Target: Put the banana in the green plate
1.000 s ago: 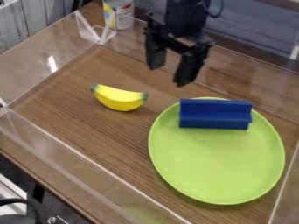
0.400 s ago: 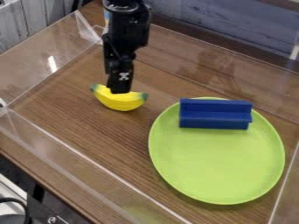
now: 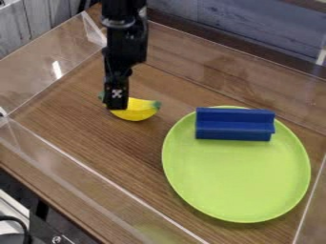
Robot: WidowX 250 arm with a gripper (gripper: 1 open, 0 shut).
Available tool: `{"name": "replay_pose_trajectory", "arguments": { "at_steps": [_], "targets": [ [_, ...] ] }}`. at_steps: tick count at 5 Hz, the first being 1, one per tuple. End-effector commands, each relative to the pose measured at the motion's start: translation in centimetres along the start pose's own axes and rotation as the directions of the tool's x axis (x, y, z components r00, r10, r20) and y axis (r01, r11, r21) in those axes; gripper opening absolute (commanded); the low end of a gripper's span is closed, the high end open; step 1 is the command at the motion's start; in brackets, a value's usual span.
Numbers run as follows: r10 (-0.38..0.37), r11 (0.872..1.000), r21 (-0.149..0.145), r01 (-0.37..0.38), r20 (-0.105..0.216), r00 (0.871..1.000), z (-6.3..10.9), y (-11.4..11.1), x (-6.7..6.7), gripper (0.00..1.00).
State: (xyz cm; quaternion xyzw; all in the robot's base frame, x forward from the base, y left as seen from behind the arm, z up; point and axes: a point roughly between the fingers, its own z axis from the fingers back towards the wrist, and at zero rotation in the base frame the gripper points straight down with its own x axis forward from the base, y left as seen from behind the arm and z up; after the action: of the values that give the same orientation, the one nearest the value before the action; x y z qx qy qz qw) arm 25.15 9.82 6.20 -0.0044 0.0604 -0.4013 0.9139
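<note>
I should set the banana in the green plate (image 3: 237, 191), and for that I should next grab it by its yellow body (image 3: 132, 111) with my gripper.
The banana (image 3: 137, 112), small and yellow with dark green tips, lies on the wooden table left of the green plate (image 3: 237, 191). My gripper (image 3: 116, 96) hangs from the black arm, lowered onto the banana's left end, fingers pointing down. The jaws stand open and hold nothing. The banana's left tip shows just left of the fingers. The large lime-green plate lies at the right front, about a hand's width from the banana.
A blue rectangular block (image 3: 234, 124) lies on the far part of the plate. Clear plastic walls (image 3: 51, 67) fence the table on the left and front. A grey panel runs along the back right.
The arm has swung from above the plate's far edge leftward and come down over the banana's left end. The banana, plate and block have not moved.
</note>
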Motion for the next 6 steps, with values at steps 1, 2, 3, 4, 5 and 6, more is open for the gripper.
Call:
{"name": "replay_pose_trajectory", "arguments": {
  "at_steps": [1,2,3,4,5,6],
  "targets": [
    [-0.03,0.999,0.021,0.03,0.025,0.999,-1.0,0.4,-0.3,1.0],
    [-0.046,0.999,0.018,0.045,0.039,0.998,-2.7,0.6,-0.4,1.0],
    [-0.065,0.998,0.015,0.064,0.052,0.997,-3.3,1.0,-0.2,1.0],
    [-0.065,0.998,0.012,0.065,0.056,0.996,-3.6,1.2,0.0,1.0],
    [-0.068,0.998,0.005,0.068,0.06,0.996,-3.7,1.4,0.2,1.0],
    [-0.069,0.998,0.0,0.069,0.064,0.996,-3.9,1.5,0.3,1.0]
  ]
}}
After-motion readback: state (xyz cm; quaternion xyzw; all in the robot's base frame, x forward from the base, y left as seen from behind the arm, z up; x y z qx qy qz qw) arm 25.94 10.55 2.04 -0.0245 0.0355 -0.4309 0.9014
